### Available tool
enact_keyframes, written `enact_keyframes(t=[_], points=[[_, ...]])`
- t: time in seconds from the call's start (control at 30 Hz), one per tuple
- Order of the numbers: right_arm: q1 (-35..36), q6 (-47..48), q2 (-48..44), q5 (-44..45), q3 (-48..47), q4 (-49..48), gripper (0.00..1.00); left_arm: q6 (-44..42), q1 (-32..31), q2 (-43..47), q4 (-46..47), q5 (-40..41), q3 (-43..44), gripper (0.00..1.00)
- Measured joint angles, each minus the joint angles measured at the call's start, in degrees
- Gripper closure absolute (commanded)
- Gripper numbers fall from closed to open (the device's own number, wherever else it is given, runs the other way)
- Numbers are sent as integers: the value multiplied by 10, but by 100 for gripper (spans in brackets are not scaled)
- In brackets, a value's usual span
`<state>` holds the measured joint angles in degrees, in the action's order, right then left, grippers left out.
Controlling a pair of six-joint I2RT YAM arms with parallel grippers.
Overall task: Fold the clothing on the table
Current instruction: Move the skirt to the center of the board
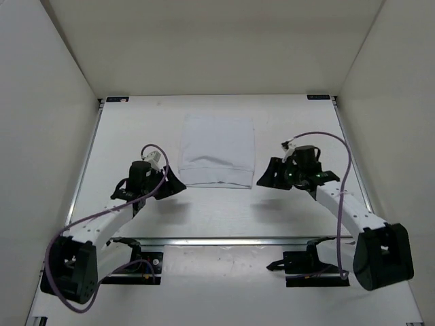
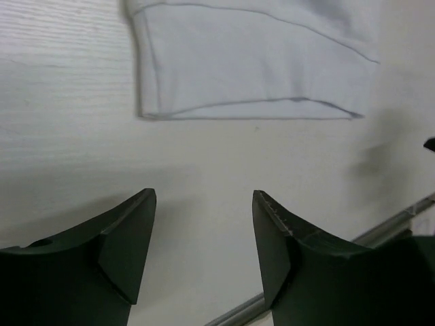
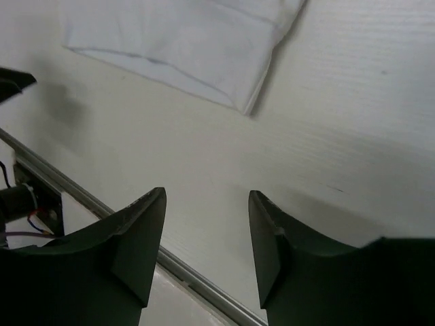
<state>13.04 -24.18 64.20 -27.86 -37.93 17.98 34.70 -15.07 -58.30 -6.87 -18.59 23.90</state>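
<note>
Next, my right gripper grabs the clothing's near hemmed corner (image 1: 250, 186) (image 3: 245, 106) opposite the left gripper's corner, to fold the clothing's near edge over evenly.
The clothing (image 1: 217, 149) is a white folded rectangle lying flat in the middle of the table (image 1: 306, 210), its hemmed band along the near edge. In the left wrist view the clothing (image 2: 251, 61) fills the top, its near left corner in sight. My left gripper (image 1: 175, 183) is open just off that near left corner, nothing between its fingers (image 2: 129, 238). My right gripper (image 1: 264, 178) is open beside the near right corner, also empty. In the right wrist view the clothing (image 3: 177, 41) lies at upper left, apart from the right gripper (image 3: 207, 197).
White enclosure walls stand on the left, right and back. A metal rail (image 1: 231, 240) runs along the table's near edge, seen also as the rail (image 3: 197, 282) under the right gripper. Purple cables loop from both arms.
</note>
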Motion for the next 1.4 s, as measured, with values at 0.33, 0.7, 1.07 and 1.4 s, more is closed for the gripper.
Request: enact_keyframes(t=[0.33,0.7,1.07,1.4], points=[[45,-33,168,35,-31,-22,57,-30,-17,-225,-21,59,145,34],[80,-54,350,91,-193,21,69,-73,-70,-384,-95,136,292,80],[79,-63,294,95,-137,55,100,-90,-57,-312,-126,127,224,100],[80,-58,206,59,-38,52,100,-82,-55,-209,-131,79,115,55]])
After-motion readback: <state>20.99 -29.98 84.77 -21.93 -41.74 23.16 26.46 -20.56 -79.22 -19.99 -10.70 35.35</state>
